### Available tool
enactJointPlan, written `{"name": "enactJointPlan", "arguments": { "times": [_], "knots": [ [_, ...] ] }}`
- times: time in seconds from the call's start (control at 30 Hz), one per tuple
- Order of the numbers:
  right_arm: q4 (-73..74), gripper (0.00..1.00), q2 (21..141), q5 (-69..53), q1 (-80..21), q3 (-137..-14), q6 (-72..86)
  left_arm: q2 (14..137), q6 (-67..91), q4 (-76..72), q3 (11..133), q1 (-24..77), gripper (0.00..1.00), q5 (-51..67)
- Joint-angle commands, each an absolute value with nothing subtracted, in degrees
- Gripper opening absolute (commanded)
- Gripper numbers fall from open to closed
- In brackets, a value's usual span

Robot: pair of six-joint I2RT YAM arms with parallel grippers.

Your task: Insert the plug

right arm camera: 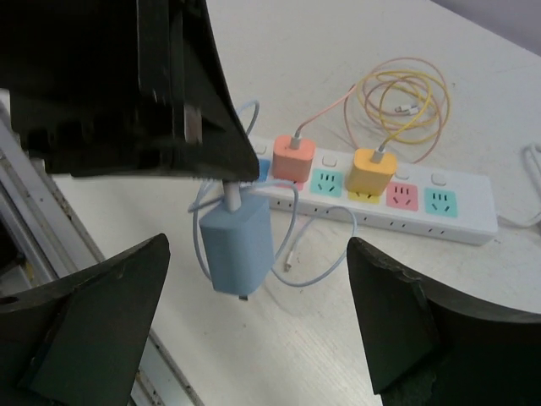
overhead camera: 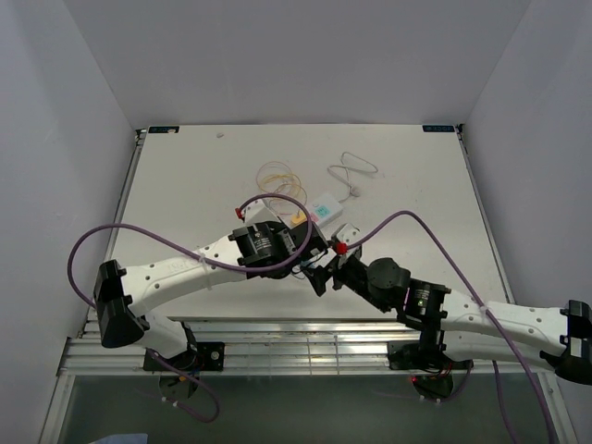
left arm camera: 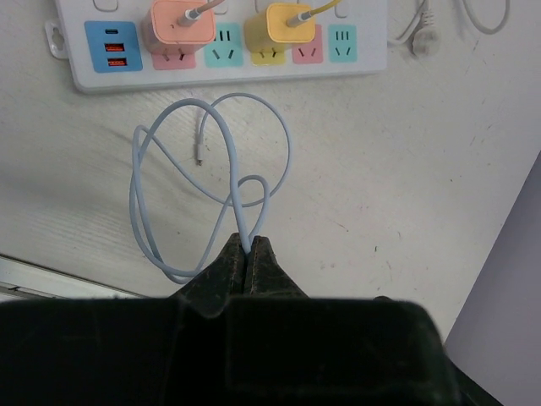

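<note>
The light-blue plug (right arm camera: 239, 245) is between the lines of my right gripper's two fingers but beyond their ends, so my gripper would miss if it closed now and needs to move toward it first.
My left gripper (left arm camera: 247, 254) is shut on a light-blue cable (left arm camera: 241, 96) that loops over the table. In the right wrist view a light-blue plug (right arm camera: 239, 245) hangs from that cable just under the left gripper (right arm camera: 228, 173), prongs down, above the table. My right gripper (right arm camera: 258, 245) is open, with one finger on each side of the plug and not touching it. The white power strip (left arm camera: 372, 51) lies beyond, holding a pink plug (left arm camera: 179, 30) and a yellow plug (left arm camera: 283, 30). In the top view both grippers (overhead camera: 319, 264) meet in front of the strip (overhead camera: 328, 199).
The strip has free teal and pink sockets (right arm camera: 436, 201) and a blue USB block (left arm camera: 112, 46). Coiled orange and yellow cables (right arm camera: 406, 93) lie behind it. A white cable (overhead camera: 351, 171) lies at the back right. The table's near edge (right arm camera: 93, 279) is close by.
</note>
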State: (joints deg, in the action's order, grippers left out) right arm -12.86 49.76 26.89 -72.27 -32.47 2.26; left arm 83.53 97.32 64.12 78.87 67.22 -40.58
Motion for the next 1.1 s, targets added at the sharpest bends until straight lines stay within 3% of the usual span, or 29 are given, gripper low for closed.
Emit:
{"name": "enactJointPlan", "arguments": {
  "times": [0.0,0.27,0.47,0.77,0.97,1.07],
  "knots": [
    [-18.4,0.9,42.5,24.4,-73.3,-27.7,1.8,78.0,99.8,62.1,77.2,67.4,0.0,-40.8],
    [-13.9,0.9,33.1,16.0,-73.2,-25.5,0.3,75.6,98.8,60.6,75.5,67.5,0.0,-39.9],
    [-17.5,0.9,38.0,13.6,-73.3,-27.1,-6.2,75.5,97.9,59.4,75.7,67.4,0.0,-38.2],
    [-22.5,1.0,48.8,17.1,-73.3,-28.9,-8.5,75.5,97.6,59.1,75.6,67.4,0.0,-36.8],
    [-26.5,0.84,52.6,20.7,-73.3,-28.7,-7.8,76.1,96.9,58.4,75.8,67.4,0.0,-35.8],
    [-27.0,0.66,53.7,21.1,-73.3,-28.9,-7.6,76.1,96.7,58.3,75.9,67.4,0.0,-35.8]
  ]
}}
